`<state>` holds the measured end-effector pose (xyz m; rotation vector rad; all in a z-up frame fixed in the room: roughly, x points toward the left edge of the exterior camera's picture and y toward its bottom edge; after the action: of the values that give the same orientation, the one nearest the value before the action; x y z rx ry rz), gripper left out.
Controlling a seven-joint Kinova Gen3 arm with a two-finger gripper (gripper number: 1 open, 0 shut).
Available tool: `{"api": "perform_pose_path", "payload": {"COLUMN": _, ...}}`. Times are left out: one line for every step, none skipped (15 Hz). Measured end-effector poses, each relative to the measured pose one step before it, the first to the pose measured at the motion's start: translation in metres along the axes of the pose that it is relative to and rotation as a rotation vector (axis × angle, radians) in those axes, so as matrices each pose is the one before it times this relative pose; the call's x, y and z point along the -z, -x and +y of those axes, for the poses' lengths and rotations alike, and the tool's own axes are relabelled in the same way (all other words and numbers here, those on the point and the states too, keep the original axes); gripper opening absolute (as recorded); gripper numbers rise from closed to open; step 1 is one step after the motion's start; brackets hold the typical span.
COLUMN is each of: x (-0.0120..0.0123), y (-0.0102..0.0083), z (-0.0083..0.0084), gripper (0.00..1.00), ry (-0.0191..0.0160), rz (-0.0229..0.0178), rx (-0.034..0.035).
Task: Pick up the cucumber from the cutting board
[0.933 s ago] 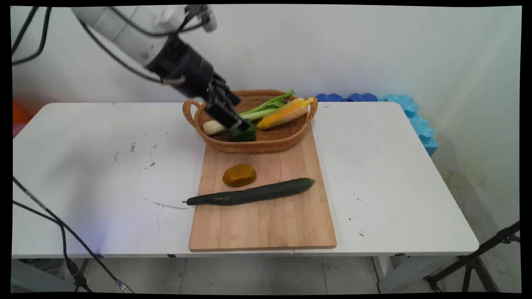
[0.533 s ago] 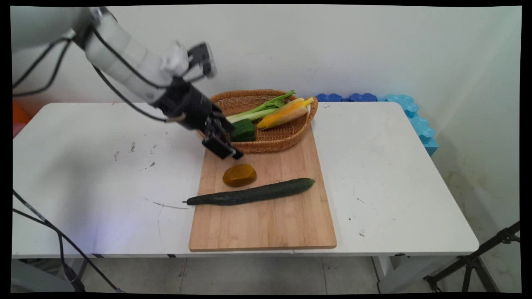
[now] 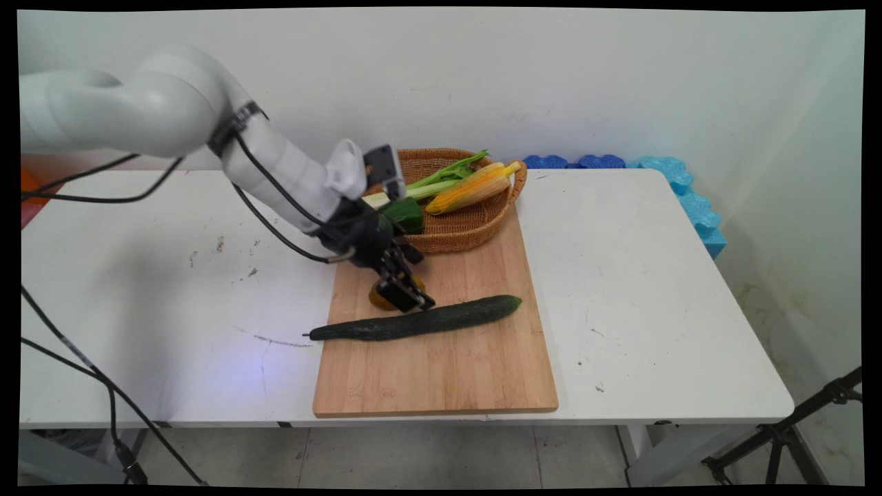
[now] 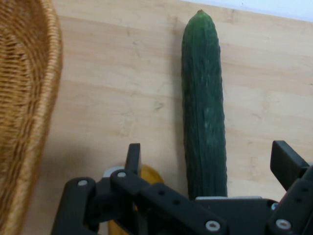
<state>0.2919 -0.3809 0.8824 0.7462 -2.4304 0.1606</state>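
Next, my gripper grabs the cucumber by its thick body (image 3: 450, 317), between its middle and rounded tip, to put it in the wicker basket (image 3: 467, 235).
My gripper (image 3: 408, 295) is open and hangs low over the wooden cutting board (image 3: 441, 372). It is just above an orange-brown rounded lump (image 3: 376, 297), which it partly hides, and at the far side of a long dark cucumber (image 3: 420, 320). In the hand view the cucumber (image 4: 203, 107) runs up between the two spread fingers (image 4: 133, 155). A sliver of the orange lump (image 4: 148, 174) shows beside the left finger. Nothing is held.
A wicker basket (image 3: 468, 238) stands at the board's far end, with a green vegetable piece (image 3: 406, 213), a celery stalk (image 3: 441, 176) and a corn cob (image 3: 472, 187) inside. Its rim (image 4: 29, 107) fills the hand view's left. Blue foam pieces (image 3: 679, 186) lie at the table's far right.
The gripper has come away from the green piece in the basket and moved toward the table's near side, down to the orange lump and cucumber. The green piece stays in the basket.
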Motion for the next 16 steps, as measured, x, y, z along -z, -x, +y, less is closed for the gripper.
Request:
{"api": "perform_pose_path", "payload": {"x": -0.00572, "y": -0.00014, "z": 0.00061, "gripper": 1.00, "ry": -0.00021, "rz": -0.00270, "rx": -0.00249}}
{"api": "perform_pose_path", "payload": {"x": -0.00811, "y": -0.00040, "z": 0.00078, "gripper": 1.00, "ry": -0.00019, "rz": -0.00263, "rx": -0.00323}}
{"api": "perform_pose_path", "payload": {"x": -0.00870, "y": -0.00057, "z": 0.00082, "gripper": 1.00, "ry": 0.00030, "rz": -0.00252, "rx": -0.00328}}
{"api": "perform_pose_path", "payload": {"x": -0.00810, "y": -0.00075, "z": 0.00074, "gripper": 1.00, "ry": 0.00026, "rz": -0.00266, "rx": -0.00288}}
{"api": "perform_pose_path", "payload": {"x": -0.00617, "y": -0.00032, "z": 0.00062, "gripper": 1.00, "ry": 0.00007, "rz": -0.00189, "rx": -0.00107}}
{"api": "perform_pose_path", "payload": {"x": -0.00690, "y": -0.00066, "z": 0.00064, "gripper": 1.00, "ry": 0.00043, "rz": -0.00191, "rx": -0.00096}}
{"api": "perform_pose_path", "payload": {"x": -0.00613, "y": -0.00079, "z": 0.00089, "gripper": 1.00, "ry": 0.00109, "rz": -0.00119, "rx": -0.00100}}
{"api": "perform_pose_path", "payload": {"x": -0.00483, "y": -0.00064, "z": 0.00070, "gripper": 1.00, "ry": 0.00101, "rz": -0.00095, "rx": -0.00079}}
{"api": "perform_pose_path", "payload": {"x": -0.00524, "y": -0.00053, "z": 0.00097, "gripper": 1.00, "ry": 0.00169, "rz": -0.00170, "rx": -0.00063}}
{"api": "perform_pose_path", "payload": {"x": -0.00440, "y": -0.00024, "z": 0.00080, "gripper": 1.00, "ry": 0.00122, "rz": -0.00203, "rx": -0.00019}}
{"api": "perform_pose_path", "payload": {"x": -0.00406, "y": -0.00026, "z": 0.00061, "gripper": 1.00, "ry": 0.00110, "rz": -0.00211, "rx": -0.00031}}
{"api": "perform_pose_path", "payload": {"x": -0.00304, "y": -0.00016, "z": 0.00044, "gripper": 1.00, "ry": 0.00078, "rz": -0.00155, "rx": -0.00019}}
{"api": "perform_pose_path", "payload": {"x": -0.00312, "y": 0.00000, "z": 0.00035, "gripper": 1.00, "ry": 0.00047, "rz": -0.00182, "rx": 0.00019}}
{"api": "perform_pose_path", "payload": {"x": -0.00249, "y": -0.00012, "z": 0.00013, "gripper": 1.00, "ry": 0.00024, "rz": -0.00162, "rx": -0.00010}}
{"api": "perform_pose_path", "payload": {"x": -0.00242, "y": -0.00015, "z": -0.00014, "gripper": 1.00, "ry": -0.00050, "rz": -0.00150, "rx": 0.00009}}
{"api": "perform_pose_path", "payload": {"x": -0.00181, "y": -0.00009, "z": -0.00026, "gripper": 0.00, "ry": -0.00117, "rz": -0.00073, "rx": 0.00012}}
